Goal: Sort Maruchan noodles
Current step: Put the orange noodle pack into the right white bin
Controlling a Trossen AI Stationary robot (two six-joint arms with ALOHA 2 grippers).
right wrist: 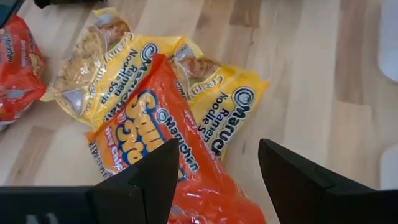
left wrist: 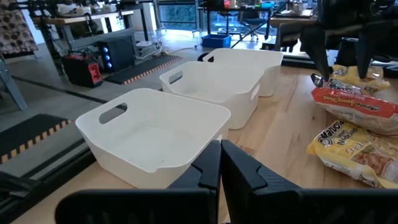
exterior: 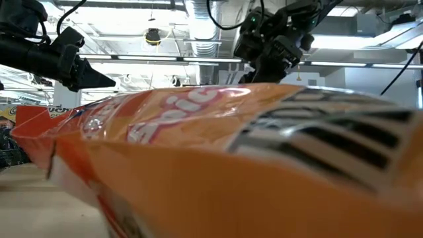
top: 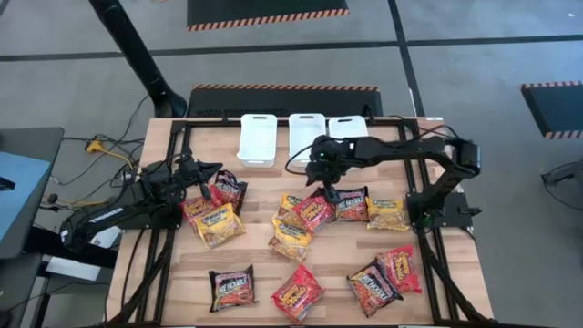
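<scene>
The red packet needs to go into a white bin. My right gripper should grab it next by its Maruchan-lettered side [top: 321, 207].
Maruchan packets lie flat across the table: a red one [top: 314, 211] rests on yellow ones [top: 291, 205] mid-table. Dark [top: 351, 204] and yellow [top: 387, 213] packets lie beside them. A left cluster [top: 219, 226] and several more sit near the front edge [top: 298, 292]. My right gripper [right wrist: 217, 168] is open, pointing down, its fingers over either side of the red packet [right wrist: 155, 137]; whether it touches, I cannot tell. My left gripper [left wrist: 219, 165] is shut and empty, hovering above the left cluster's dark packet [top: 228, 189] and facing the bins.
Three white bins [top: 257, 138] [top: 306, 137] [top: 348, 128] stand in a row at the far edge, all showing bare insides in the left wrist view [left wrist: 155, 134]. A red packet [exterior: 218, 152] fills the low view. Bare wood lies between the bins and the packets.
</scene>
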